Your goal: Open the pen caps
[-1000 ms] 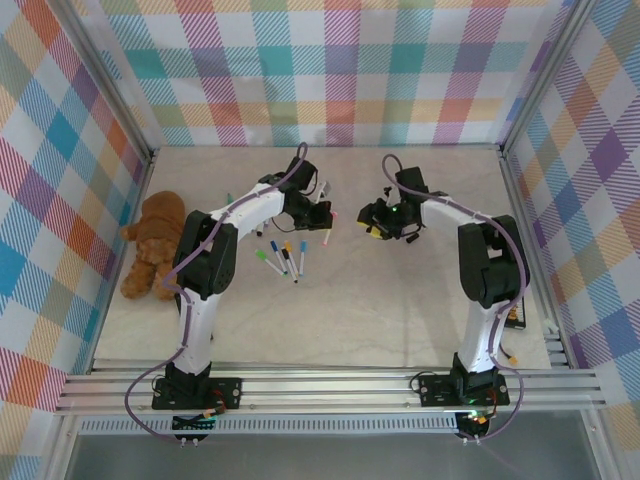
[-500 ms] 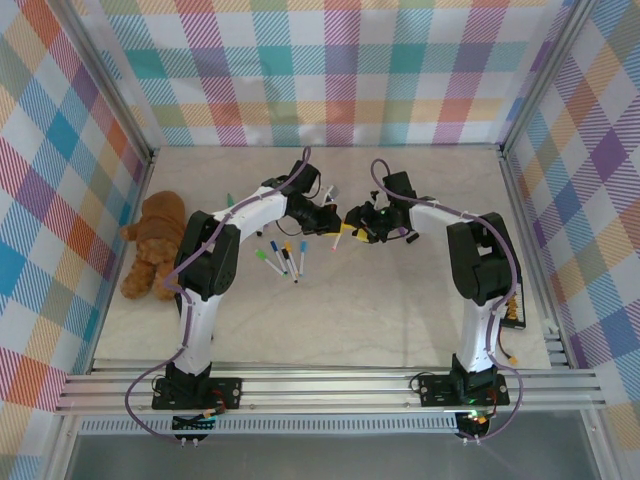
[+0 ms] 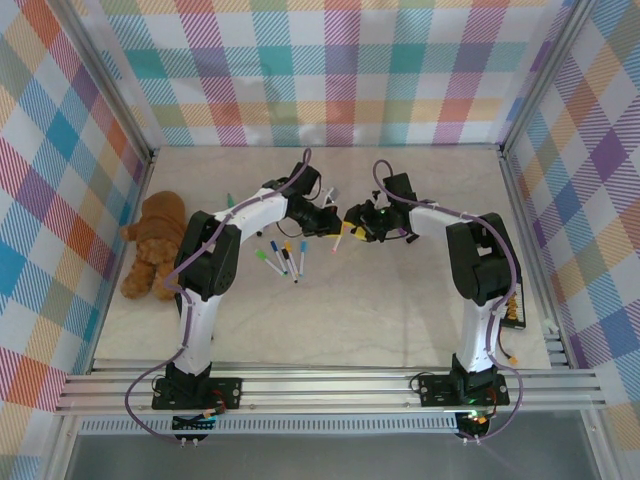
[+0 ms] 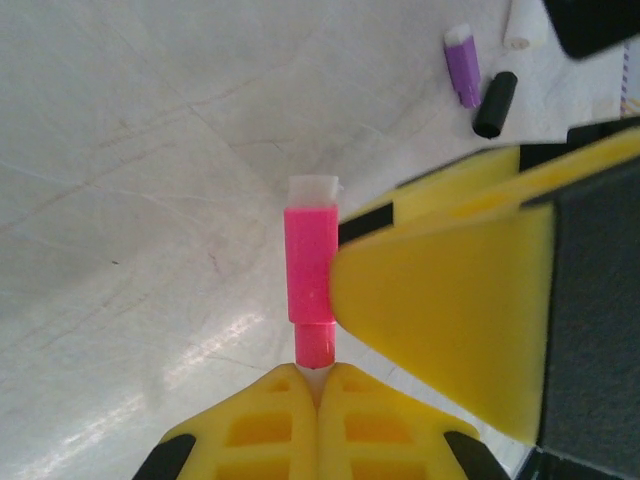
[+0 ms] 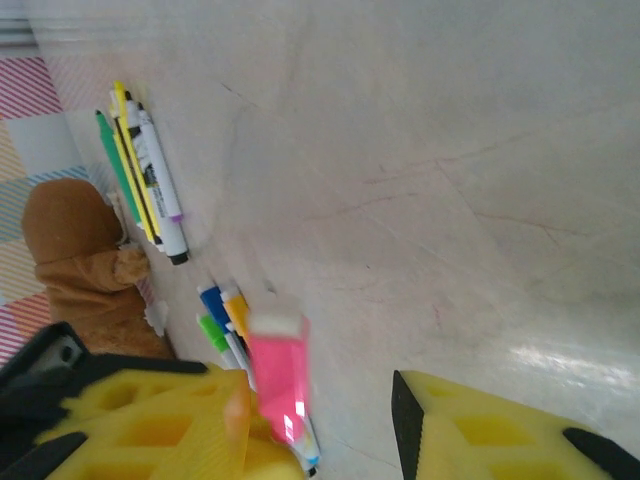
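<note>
My right gripper is to grab only the pink pen cap (image 3: 337, 245) (image 5: 278, 385) by its sides next, to pull the pen cap open. It leaves the pen's white body to my left gripper.
My left gripper (image 4: 320, 375) is shut on the white barrel of a pen, with its pink pen cap (image 4: 310, 280) sticking out past the fingertips. In the top view the left gripper (image 3: 327, 221) and right gripper (image 3: 352, 221) meet nose to nose above mid-table. The right gripper (image 5: 320, 400) is open around the pink cap (image 5: 278, 385). The cap rests against one yellow finger (image 5: 190, 420), and the other finger stands apart from it. More capped pens (image 3: 285, 258) lie loose on the table below the left gripper.
A brown teddy bear (image 3: 152, 245) lies at the table's left edge. A green, a yellow and a purple-tipped pen (image 5: 140, 180) lie together near it. A loose purple cap (image 4: 462, 65) and black cap (image 4: 494, 104) rest on the table.
Both grippers have moved toward each other. The right gripper swung left until its open fingers came around the pink cap held by the left one. Little has moved in the last half second.
</note>
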Controlling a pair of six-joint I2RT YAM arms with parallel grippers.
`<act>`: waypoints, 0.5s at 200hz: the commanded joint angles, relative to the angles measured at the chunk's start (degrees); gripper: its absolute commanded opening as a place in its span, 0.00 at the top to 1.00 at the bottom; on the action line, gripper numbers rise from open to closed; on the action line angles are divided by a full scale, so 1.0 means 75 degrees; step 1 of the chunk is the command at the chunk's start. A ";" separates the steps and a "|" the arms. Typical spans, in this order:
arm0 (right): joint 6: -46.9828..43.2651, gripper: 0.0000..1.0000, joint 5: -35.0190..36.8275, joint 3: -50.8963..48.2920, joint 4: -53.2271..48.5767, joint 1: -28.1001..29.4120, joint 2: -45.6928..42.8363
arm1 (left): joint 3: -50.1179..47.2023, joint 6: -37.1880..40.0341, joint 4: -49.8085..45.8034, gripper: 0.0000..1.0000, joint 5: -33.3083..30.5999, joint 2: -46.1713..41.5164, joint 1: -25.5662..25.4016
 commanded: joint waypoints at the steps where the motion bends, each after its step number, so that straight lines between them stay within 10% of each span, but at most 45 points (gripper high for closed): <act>1: 0.0402 0.57 0.0070 -0.0301 0.0900 0.0021 -0.0394 | -0.0099 0.0006 0.0004 1.00 0.0371 -0.0319 -0.0250; 72: 0.0207 0.59 -0.0396 -0.0023 0.0443 0.0043 -0.0187 | 0.0050 -0.0041 -0.0033 1.00 0.0228 -0.0303 -0.0252; 100: 0.0096 0.74 -0.0575 -0.0033 0.0337 0.0102 -0.0121 | 0.0253 0.0011 -0.0220 1.00 0.0094 -0.0268 -0.0262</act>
